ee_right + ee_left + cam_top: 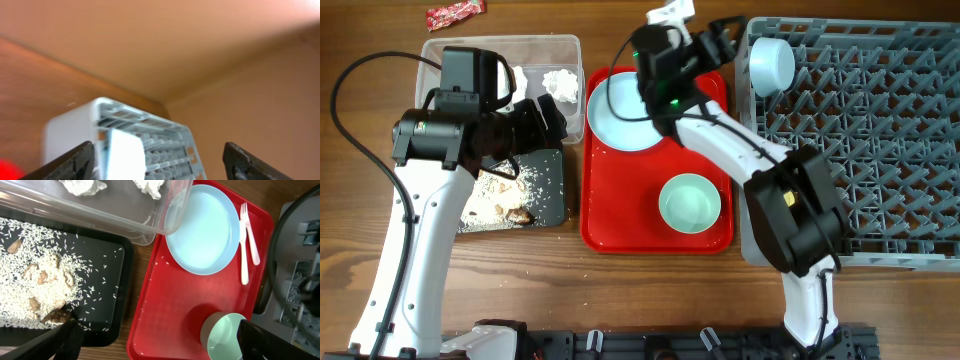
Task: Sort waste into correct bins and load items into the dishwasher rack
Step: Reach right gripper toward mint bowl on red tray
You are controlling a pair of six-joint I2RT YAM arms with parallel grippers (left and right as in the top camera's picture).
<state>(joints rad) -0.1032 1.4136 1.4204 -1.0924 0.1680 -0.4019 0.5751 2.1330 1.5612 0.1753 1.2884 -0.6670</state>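
I will grab the mint-green bowl by its rim (713, 187) with my right gripper, leaving the bowl's base free, to load the bowl on edge into the dishwasher rack.
My left gripper (548, 118) (160, 347) is open and empty, above the gap between the black tray (552, 200) (107, 280) of rice crumbs and brown scraps (40, 275) and the red tray. The clear tub (500, 45) (125, 222) holds white tissues (560, 82) (82, 185). The pale blue plate (620, 118) (205, 230), white cutlery (245, 245) and mint-green bowl (690, 202) (225, 337) lie on the red tray. My right gripper (715, 42) (160, 165) is open and empty beside the grey rack (860, 150) (170, 135), where the pale blue bowl (770, 65) (125, 155) sits. The yellow cup is mostly out of view under my right arm.
The flat red tray (620, 235) (165, 305) lies between the bins and the rack. A red snack wrapper (455, 12) lies on the wooden table behind the clear tub. My right arm crosses above the red tray's back right part.
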